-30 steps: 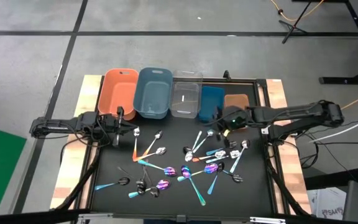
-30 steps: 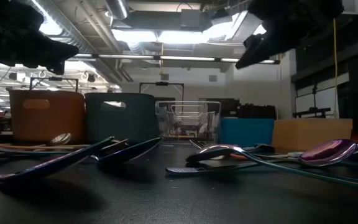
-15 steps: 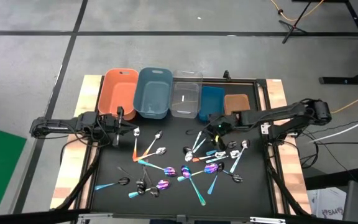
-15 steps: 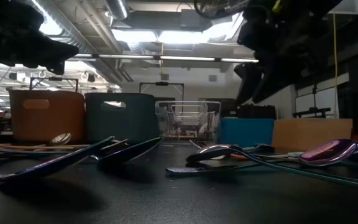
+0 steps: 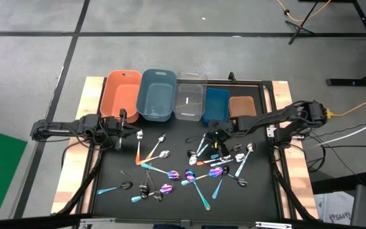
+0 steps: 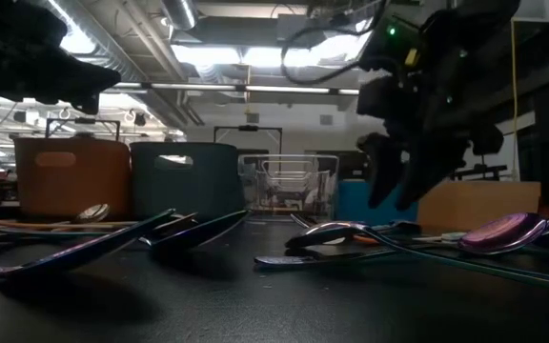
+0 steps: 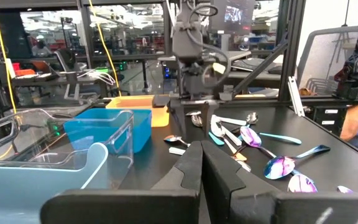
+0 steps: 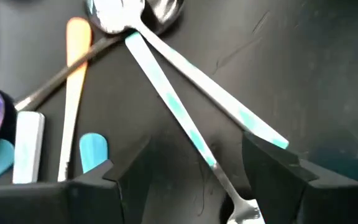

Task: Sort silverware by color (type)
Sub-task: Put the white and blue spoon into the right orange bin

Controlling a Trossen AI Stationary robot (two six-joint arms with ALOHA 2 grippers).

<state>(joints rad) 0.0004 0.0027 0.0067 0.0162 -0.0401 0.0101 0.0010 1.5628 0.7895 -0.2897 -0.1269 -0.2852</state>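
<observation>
My right gripper should next grab the silver-and-teal utensil by its neck (image 8: 225, 180) to sort the teal-patterned silverware into the brown bin.
Silverware (image 5: 189, 166) lies scattered on the black mat: silver, purple with teal handles, blue-handled, orange-handled and black pieces. My right gripper (image 5: 213, 137) hangs open over the right-hand cluster, fingers pointing down, a short way above the spoons (image 6: 394, 181). In the right wrist view its fingers (image 8: 194, 180) straddle two crossed silver-and-teal handles (image 8: 173, 99); an orange handle (image 8: 76, 93) and a blue one (image 8: 92, 152) lie beside them. My left gripper (image 5: 121, 124) waits shut by the orange bin, fingers together (image 7: 202, 168).
Five bins stand in a row along the mat's far edge: orange (image 5: 122, 92), grey-blue (image 5: 157, 94), clear (image 5: 190, 97), blue (image 5: 216, 102), brown (image 5: 241, 105). A raised frame (image 5: 278, 172) borders the mat. More spoons lie toward the near-left corner (image 5: 116, 187).
My right gripper has moved from in front of the blue and brown bins toward the table's left and near side and down, tipping its fingers downward over the right-hand cluster of spoons. The silverware has stayed where it was.
</observation>
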